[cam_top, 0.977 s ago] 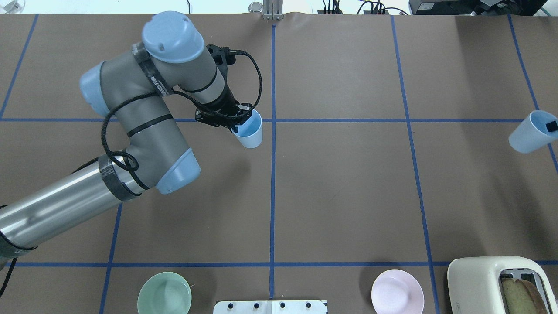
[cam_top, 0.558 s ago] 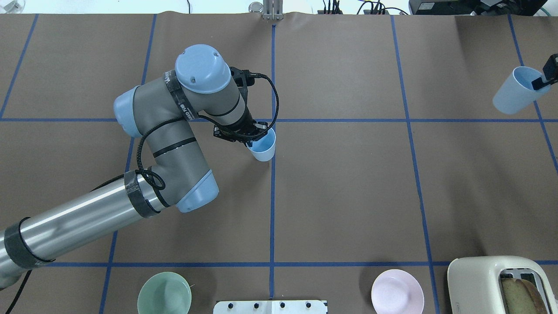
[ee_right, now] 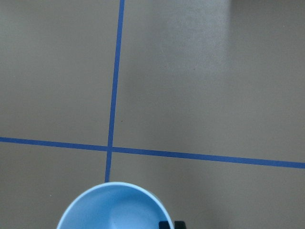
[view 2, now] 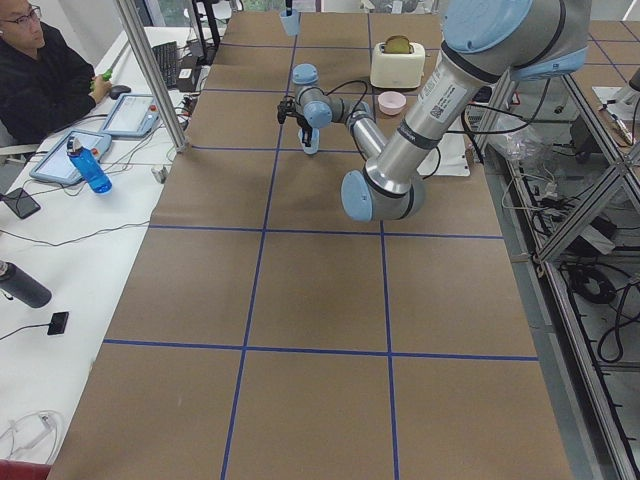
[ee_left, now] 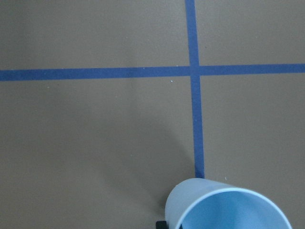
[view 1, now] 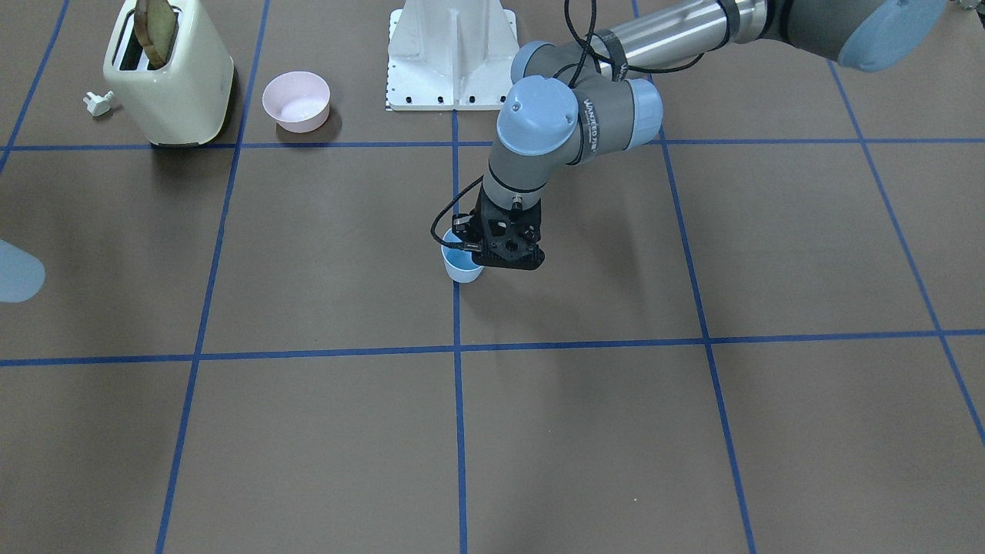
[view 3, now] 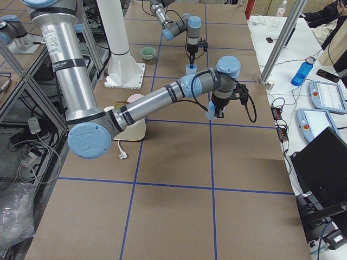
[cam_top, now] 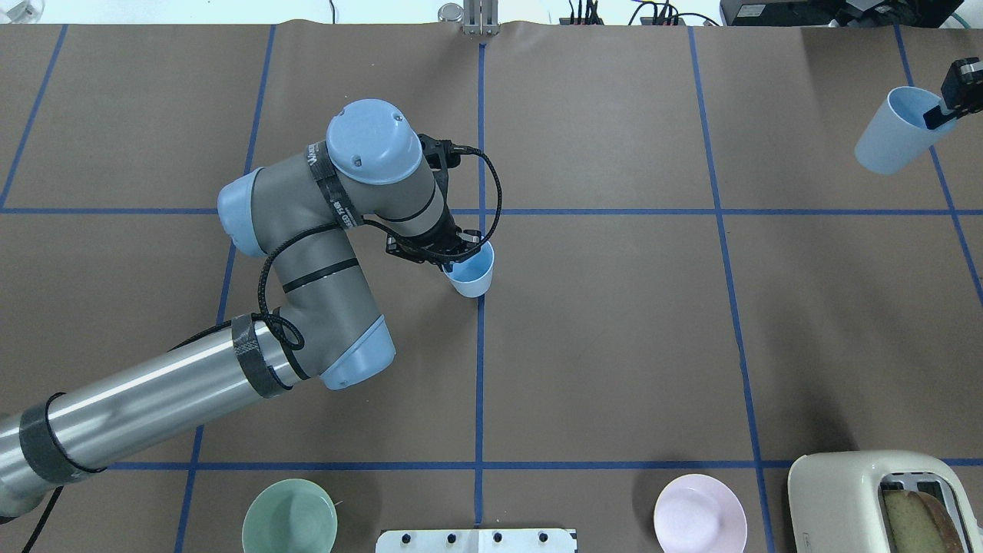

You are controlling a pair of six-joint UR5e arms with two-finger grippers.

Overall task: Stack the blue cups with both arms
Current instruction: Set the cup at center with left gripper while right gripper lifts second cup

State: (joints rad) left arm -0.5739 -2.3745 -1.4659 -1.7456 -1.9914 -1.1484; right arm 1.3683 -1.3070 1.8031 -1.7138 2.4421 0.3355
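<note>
The left gripper needs to let go of the cup now, since the pale blue cup's base [view 1: 463, 278] touches the table at the blue tape line [view 1: 457, 288] and the cup would stay standing.
My left gripper [cam_top: 451, 259] is shut on the rim of a pale blue cup [cam_top: 471, 274] and holds it upright, low over the table's centre line. The cup also shows in the front-facing view [view 1: 462, 268] and in the left wrist view [ee_left: 224, 206]. My right gripper [cam_top: 940, 117] is shut on the rim of the second blue cup [cam_top: 891, 142] at the far right edge. That cup is upright and held above the table. It also shows in the right wrist view [ee_right: 112, 207] and at the front-facing view's left edge [view 1: 15, 281].
A mint-green bowl [cam_top: 289, 518], a pink bowl [cam_top: 700, 516] and a cream toaster [cam_top: 883, 503] with toast stand along the near edge beside the white base [cam_top: 476, 540]. Blue tape lines grid the brown table.
My left arm has carried its cup right and nearer to the robot, up to the centre line. My right gripper has carried its cup away from the robot and slightly left.
</note>
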